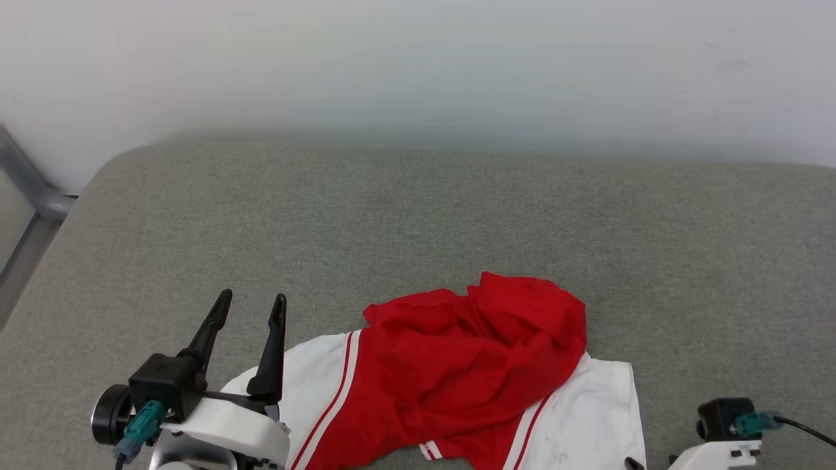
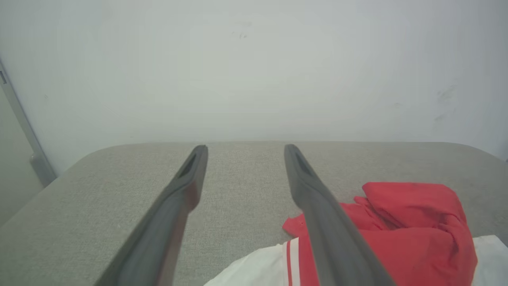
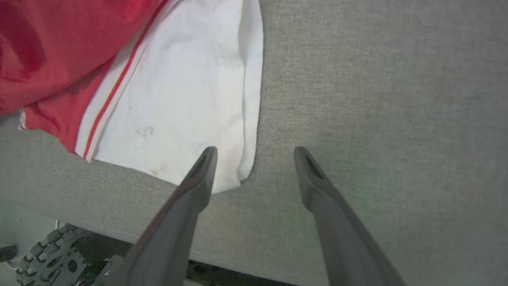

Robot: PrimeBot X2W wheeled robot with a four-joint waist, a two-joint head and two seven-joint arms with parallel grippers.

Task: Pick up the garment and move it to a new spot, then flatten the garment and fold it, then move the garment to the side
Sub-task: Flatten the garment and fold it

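Observation:
I will next grab the white sleeve with my right gripper by its open hem edge (image 1: 635, 411), to move and flatten the garment (image 1: 457, 372).
The garment (image 1: 457, 372), bright red with white sleeves and striped trim, lies crumpled near the front edge of the grey surface. My left gripper (image 1: 251, 303) is open above the garment's left white sleeve (image 1: 313, 378), nothing between its fingers. In the left wrist view the left gripper (image 2: 246, 149) points toward the wall, with the garment (image 2: 412, 222) at lower right. My right gripper (image 3: 256, 150) is open over the corner of the right white sleeve (image 3: 178, 99), holding nothing. The right wrist body (image 1: 725, 431) shows in the head view.
The grey padded surface (image 1: 418, 215) stretches back to a pale wall (image 1: 418, 59). A metal frame (image 1: 29, 189) stands at far left. The surface's front edge (image 3: 99, 228) runs below the garment, with the robot's base (image 3: 51, 258) under it.

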